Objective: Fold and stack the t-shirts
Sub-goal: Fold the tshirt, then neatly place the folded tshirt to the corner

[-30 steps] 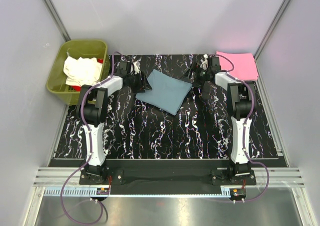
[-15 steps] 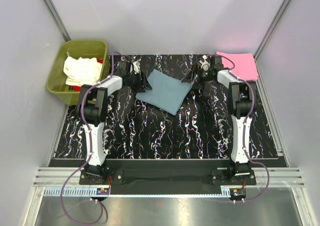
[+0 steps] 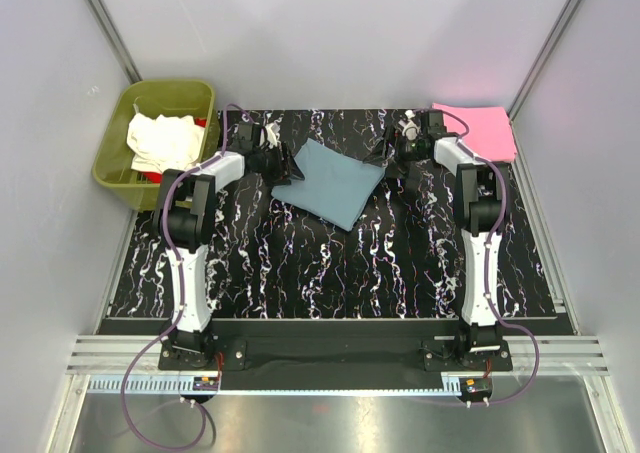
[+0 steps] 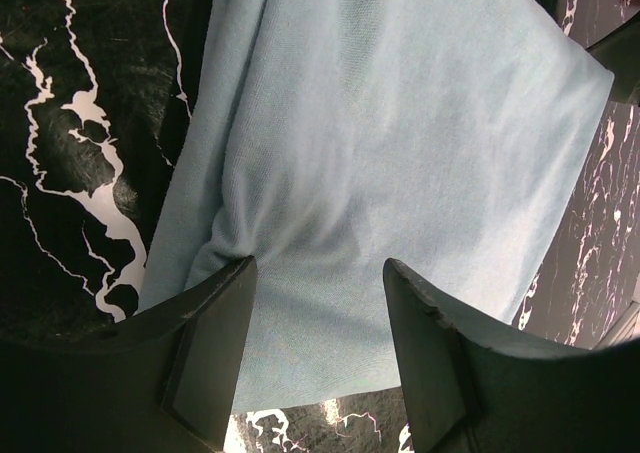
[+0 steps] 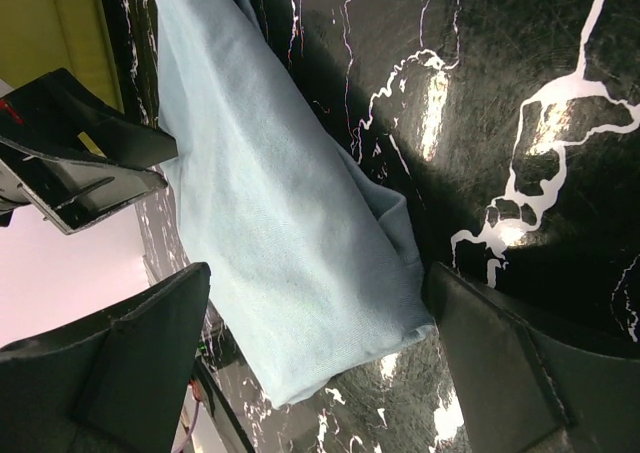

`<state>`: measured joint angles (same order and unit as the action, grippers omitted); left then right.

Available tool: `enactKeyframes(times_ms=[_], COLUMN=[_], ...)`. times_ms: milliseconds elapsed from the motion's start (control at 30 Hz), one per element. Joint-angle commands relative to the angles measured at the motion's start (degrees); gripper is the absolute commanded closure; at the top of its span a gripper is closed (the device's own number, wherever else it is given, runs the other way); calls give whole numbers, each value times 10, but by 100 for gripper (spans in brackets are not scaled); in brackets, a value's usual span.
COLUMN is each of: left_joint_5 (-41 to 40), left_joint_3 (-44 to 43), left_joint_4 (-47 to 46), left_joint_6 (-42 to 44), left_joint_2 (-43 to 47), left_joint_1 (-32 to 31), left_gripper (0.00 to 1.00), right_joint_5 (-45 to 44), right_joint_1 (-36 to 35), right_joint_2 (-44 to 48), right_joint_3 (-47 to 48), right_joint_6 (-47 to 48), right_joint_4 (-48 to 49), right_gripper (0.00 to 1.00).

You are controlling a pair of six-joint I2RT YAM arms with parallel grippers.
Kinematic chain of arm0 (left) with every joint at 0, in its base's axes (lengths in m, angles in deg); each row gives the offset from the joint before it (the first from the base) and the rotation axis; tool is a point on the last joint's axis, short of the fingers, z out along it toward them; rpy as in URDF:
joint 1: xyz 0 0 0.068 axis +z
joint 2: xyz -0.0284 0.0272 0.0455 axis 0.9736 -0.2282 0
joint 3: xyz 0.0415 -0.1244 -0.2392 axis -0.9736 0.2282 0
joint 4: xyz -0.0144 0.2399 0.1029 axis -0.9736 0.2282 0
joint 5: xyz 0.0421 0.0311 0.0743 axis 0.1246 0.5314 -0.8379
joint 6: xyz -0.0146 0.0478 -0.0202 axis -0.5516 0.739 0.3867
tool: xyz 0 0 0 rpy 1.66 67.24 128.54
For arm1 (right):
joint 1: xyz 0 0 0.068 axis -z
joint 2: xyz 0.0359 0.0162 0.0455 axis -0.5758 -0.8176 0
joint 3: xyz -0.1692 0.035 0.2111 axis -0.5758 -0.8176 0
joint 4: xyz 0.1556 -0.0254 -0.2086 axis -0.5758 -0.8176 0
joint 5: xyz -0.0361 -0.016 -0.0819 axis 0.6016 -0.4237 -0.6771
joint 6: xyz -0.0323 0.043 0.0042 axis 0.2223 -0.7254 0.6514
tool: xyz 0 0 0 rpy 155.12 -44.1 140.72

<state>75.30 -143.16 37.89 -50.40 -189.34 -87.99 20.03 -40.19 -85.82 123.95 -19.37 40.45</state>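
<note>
The blue-grey t-shirt has to be pulled over and stacked, so the robot's right gripper should next grip the folded blue-grey t-shirt's corner (image 3: pixel 379 169) (image 5: pixel 388 319) nearest the pink t-shirt.
A folded dusty blue-grey t-shirt (image 3: pixel 332 180) lies flat at the back middle of the black marbled table. My left gripper (image 3: pixel 290 171) is open at the shirt's left edge, and the left wrist view shows the cloth (image 4: pixel 400 143) between its spread fingers (image 4: pixel 210 343). My right gripper (image 3: pixel 385 159) is open at the shirt's right corner, its fingers (image 5: pixel 130 363) straddling the cloth (image 5: pixel 290 263). A folded bright pink t-shirt (image 3: pixel 478 129) lies at the back right corner. A cream-white t-shirt (image 3: pixel 160 140) and a bit of a red one (image 3: pixel 201 122) lie in the tub.
An olive-green plastic tub (image 3: pixel 120 173) stands on the table's back left corner. Grey walls close in the back and sides. The table's bare marbled surface (image 3: pixel 340 273) stretches from the shirt to the arm bases.
My right gripper has shifted slightly right and back at the blue-grey shirt's right corner. The left gripper and the shirts have not visibly moved.
</note>
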Motion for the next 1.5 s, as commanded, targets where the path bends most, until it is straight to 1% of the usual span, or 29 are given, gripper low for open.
enactKeyframes(times_ms=[0,167,300,600,700,733,833,867,933,967,1000,1067,1133,1167,1200,1233,1267,1300,1333,1367,1467], left_joint_5=[-14,-13,-10,-5,-4,-5,-10,-14,-44,-47,-45,-30,-26,-36,-47,-63,-69,-72,-64,-65,-68], left_joint_3=[-4,-5,-3,2,7,9,14,17,31,41,54,54,57,50,42,35,25,24,25,31,65], left_joint_4=[7,3,-1,-11,-15,-17,-16,-16,-15,-23,-32,-27,-25,-16,18,36,53,76,85,103,115], left_joint_6=[10,7,5,0,-4,-6,-13,-14,-14,-17,-23,-38,-49,-50,-50,-48,-47,-46,-36,-31,-16], left_joint_2=[-27,-30,-32,-33,-34,-34,-35,-34,-22,-16,-4,9,50,81,96,110,136,151,165,194,250], left_joint_1=[5,5,5,4,5,5,5,5,5,5,5,5,5,5,5,5,4,2,1,-2,-12], left_gripper=[39,39,39,40,39,39,40,40,40,40,40,41,40,40,40,40,39,39,39,39,39], right_joint_5=[-56,-50,-29,-42,-45,-44,-55,-52,-48,-44,-41,-39,-51,-58,-70,-106,-126,-145,-179,-200,-256], right_joint_1=[-9,-9,-10,-16,-16,-16,-16,-16,-16,-16,-16,-16,-16,-16,-16,-17,-18,-18,-19,-19,-19], right_joint_2=[-53,-54,-55,-58,-58,-58,-51,-51,-42,-38,-33,-11,21,32,42,55,61,66,79,87,117], right_joint_3=[9,17,17,27,25,25,10,9,1,-8,-14,-22,-24,-18,-10,-2,17,24,25,23,16], right_joint_6=[29,54,56,60,60,60,52,53,58,60,62,64,67,82,94,106,130,143,153,171,206], right_joint_4=[-69,-106,-107,-116,-114,-112,-90,-85,-69,-52,-40,-29,-28,-45,-61,-80,-121,-139,-154,-168,-182], right_gripper=[0,2,5,10,18,29,51,62,74,91,100,100,100,100,100,100,100,100,100,100,100])
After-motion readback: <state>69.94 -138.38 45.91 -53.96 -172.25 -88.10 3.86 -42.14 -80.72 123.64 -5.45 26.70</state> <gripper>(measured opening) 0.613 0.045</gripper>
